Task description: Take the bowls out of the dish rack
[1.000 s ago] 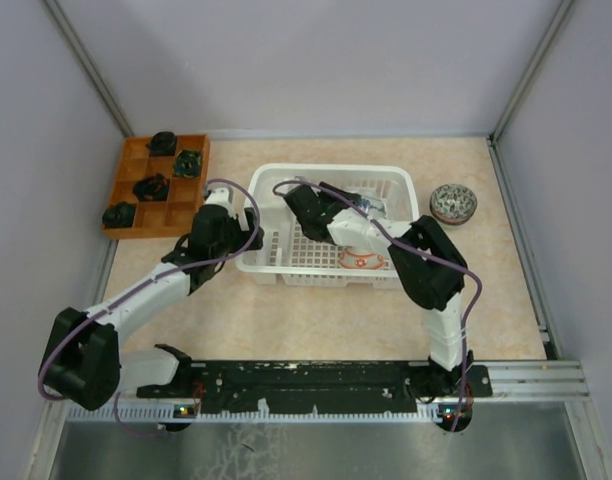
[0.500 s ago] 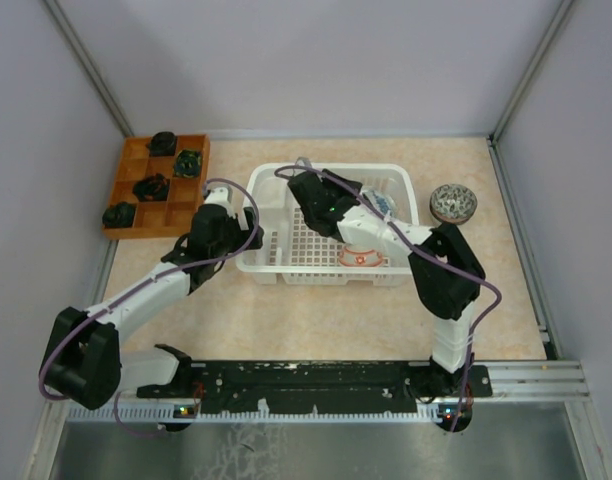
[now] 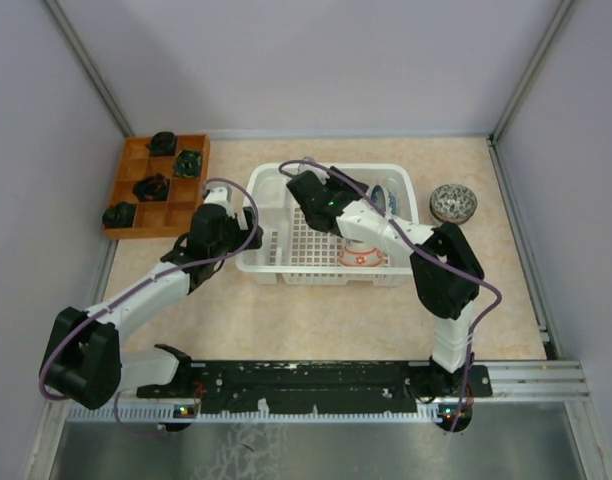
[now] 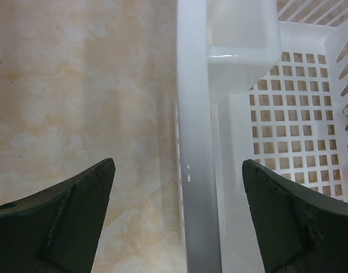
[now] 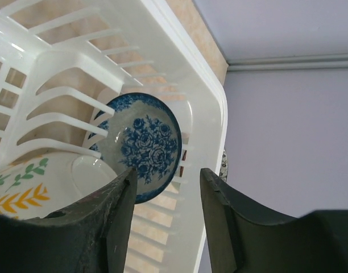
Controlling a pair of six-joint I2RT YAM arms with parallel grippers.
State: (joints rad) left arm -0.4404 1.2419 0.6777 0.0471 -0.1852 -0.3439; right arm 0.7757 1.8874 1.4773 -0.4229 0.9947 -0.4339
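The bowl is blue and white, and its base should stay free to rest outside the rack. My right gripper will next grab the bowl by its rim [image 3: 392,200].
The white dish rack [image 3: 276,215] stands mid-table. A blue-and-white bowl [image 3: 384,197] stands on edge in its far right corner, and also shows in the right wrist view [image 5: 143,142]. A white bowl with red-orange marks [image 3: 359,256] lies at the rack's near right; the right wrist view shows another white bowl, with yellow-orange and green leaves [image 5: 43,187]. A dark speckled bowl [image 3: 452,203] sits on the table right of the rack. My right gripper [image 5: 167,179] is open inside the rack, its left fingertip at the blue bowl's lower rim. My left gripper [image 4: 177,170] is open, straddling the rack's left wall [image 4: 194,142].
A brown wooden compartmented tray [image 3: 128,190] with small dark lumps stands at the back left. Grey walls close in the table at the back and both sides. The right arm's forearm lies across the rack's right half.
My right arm has swung its elbow to the right and turned its gripper toward the rack's far right corner, so the blue bowl now shows. The left arm has not moved.
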